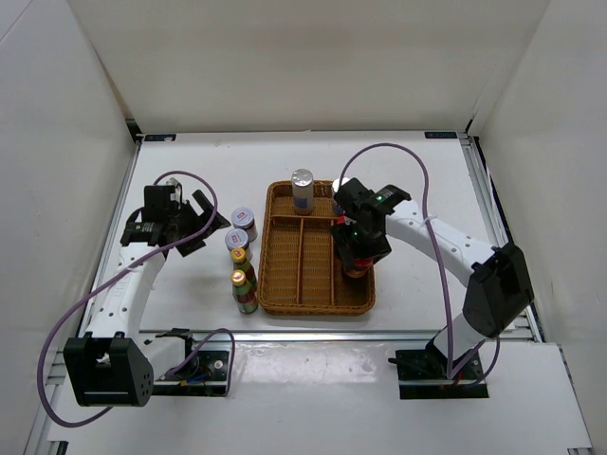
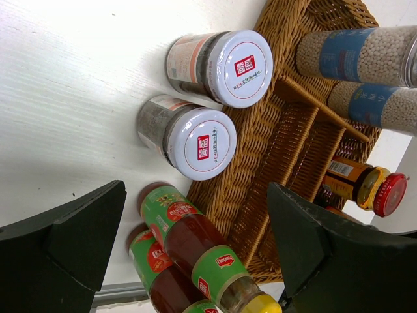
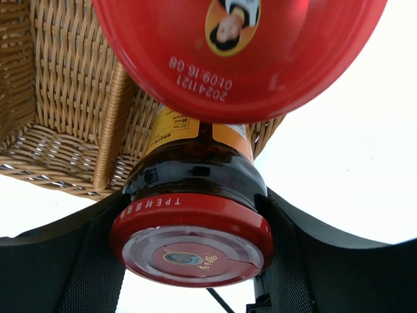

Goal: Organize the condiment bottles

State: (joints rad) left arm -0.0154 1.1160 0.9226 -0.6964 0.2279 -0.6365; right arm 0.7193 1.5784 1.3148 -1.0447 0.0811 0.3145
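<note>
The dark red-capped bottle (image 3: 192, 215) reaches inside the tray with its body and would stand in the section of the tray, so the robot's right gripper should open.
My right gripper (image 1: 358, 245) is shut on a dark red-capped bottle (image 3: 192, 215) over the right compartment of the wicker tray (image 1: 318, 284). The second red cap (image 3: 241, 52) is close beside it. Two silver-capped cylinders stand in the tray's back compartment. Both cylinders (image 2: 358, 55) (image 2: 378, 107) show in the left wrist view. Two grey-lidded jars (image 1: 244, 221) (image 1: 237, 242) and two green yellow-capped bottles (image 1: 240, 258) (image 1: 244, 287) stand in a row left of the tray. My left gripper (image 1: 190, 223) is open and empty, left of the jars.
The tray's wall (image 2: 260, 156) stands right next to the jars (image 2: 228, 65) (image 2: 195, 140) and green bottles (image 2: 202, 248). The tray's left and middle lengthwise compartments (image 1: 302, 256) hold nothing. White walls surround the table; a metal rail runs along the near edge.
</note>
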